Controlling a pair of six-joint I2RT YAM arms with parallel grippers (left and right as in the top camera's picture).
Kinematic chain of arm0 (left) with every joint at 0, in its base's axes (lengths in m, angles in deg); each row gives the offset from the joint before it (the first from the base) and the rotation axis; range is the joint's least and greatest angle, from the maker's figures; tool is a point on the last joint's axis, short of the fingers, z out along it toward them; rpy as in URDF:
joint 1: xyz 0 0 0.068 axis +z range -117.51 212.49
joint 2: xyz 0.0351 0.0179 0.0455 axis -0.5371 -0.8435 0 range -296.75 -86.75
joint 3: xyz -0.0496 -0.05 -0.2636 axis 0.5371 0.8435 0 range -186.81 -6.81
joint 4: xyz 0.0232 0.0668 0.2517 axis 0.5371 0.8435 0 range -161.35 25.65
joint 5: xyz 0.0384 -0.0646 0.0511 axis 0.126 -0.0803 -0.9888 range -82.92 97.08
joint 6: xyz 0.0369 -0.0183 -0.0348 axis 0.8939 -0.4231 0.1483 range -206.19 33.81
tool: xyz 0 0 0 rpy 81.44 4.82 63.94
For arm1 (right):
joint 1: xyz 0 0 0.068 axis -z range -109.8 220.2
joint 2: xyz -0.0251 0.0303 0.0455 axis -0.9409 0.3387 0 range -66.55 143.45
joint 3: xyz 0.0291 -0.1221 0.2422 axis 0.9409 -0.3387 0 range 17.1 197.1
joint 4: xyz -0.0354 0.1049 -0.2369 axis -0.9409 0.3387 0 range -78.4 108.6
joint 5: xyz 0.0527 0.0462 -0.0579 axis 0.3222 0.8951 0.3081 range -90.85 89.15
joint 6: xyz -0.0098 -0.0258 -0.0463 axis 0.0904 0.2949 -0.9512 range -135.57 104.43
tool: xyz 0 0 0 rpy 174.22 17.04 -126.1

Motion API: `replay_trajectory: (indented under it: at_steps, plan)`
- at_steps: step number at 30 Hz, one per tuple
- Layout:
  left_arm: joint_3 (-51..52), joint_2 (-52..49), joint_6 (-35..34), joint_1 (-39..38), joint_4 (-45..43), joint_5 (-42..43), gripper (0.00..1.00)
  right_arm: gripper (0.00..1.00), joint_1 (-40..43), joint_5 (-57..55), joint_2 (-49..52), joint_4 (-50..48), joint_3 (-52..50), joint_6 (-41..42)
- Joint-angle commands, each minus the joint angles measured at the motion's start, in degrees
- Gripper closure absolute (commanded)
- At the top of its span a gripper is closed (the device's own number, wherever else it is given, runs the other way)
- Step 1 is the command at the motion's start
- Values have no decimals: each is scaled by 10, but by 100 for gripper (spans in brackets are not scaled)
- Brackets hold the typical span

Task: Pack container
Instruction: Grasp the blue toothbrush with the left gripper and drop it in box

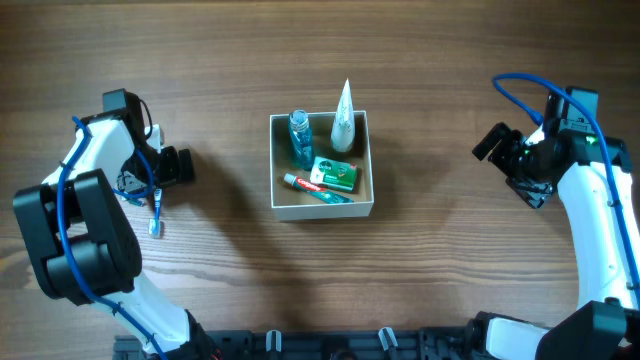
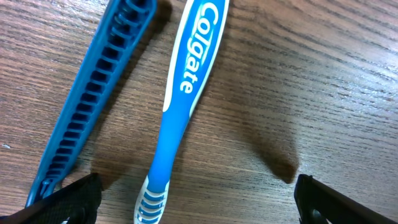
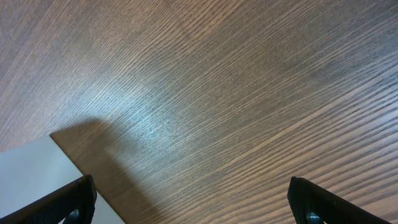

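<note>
My left gripper closes next, since the toothbrush's narrow neck lies alone between the open fingers and closing now would catch it.
The container point(image 1: 322, 209), a square white box with a tan inside, sits mid-table. It holds a blue bottle point(image 1: 300, 136), a white tube point(image 1: 344, 118), a green box point(image 1: 335, 174) and a toothpaste tube point(image 1: 312, 187). A blue-and-white Colgate toothbrush point(image 1: 155, 214) lies on the table at the left. My left gripper point(image 1: 170, 167) is open just above it. In the left wrist view the toothbrush point(image 2: 183, 93) lies between the open fingers point(image 2: 199, 205). My right gripper point(image 1: 494, 143) is open and empty, right of the container. In the right wrist view its fingers point(image 3: 193, 205) are spread over bare wood.
A blue ribbed plastic piece point(image 2: 87, 106) lies beside the toothbrush, to its left in the left wrist view. A white wall of the container point(image 3: 31, 180) shows at the bottom left of the right wrist view. The table is dark wood grain.
</note>
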Motion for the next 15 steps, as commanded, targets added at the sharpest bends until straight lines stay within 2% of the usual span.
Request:
replay_trajectory:
  at_steps: [1,2,4,5,6,7,10,12,15]
  plan:
    - [4,-27,-5,1,-1,20,0,0,1,-5,-6,1,-2,-6]
    - [4,-28,-5,1,0,25,1,0,1,-5,-6,1,-2,-6]
    - [4,-28,-5,1,2,27,15,0,1,-5,-6,1,-2,-6]
    - [4,-28,-5,1,2,27,47,0,1,-5,-6,1,-2,-6]
    - [4,-28,-5,1,2,27,60,0,1,-5,-6,1,-2,-7]
    - [4,-28,-5,1,2,27,64,0,1,-5,-6,1,-2,-6]
    - [4,-28,-5,1,7,27,68,0,1,-5,-6,1,-2,-6]
    - [4,-28,-5,1,11,27,80,0,1,-5,-6,1,-2,-7]
    - [4,-28,-5,1,13,27,91,0,1,-5,-6,1,-2,-6]
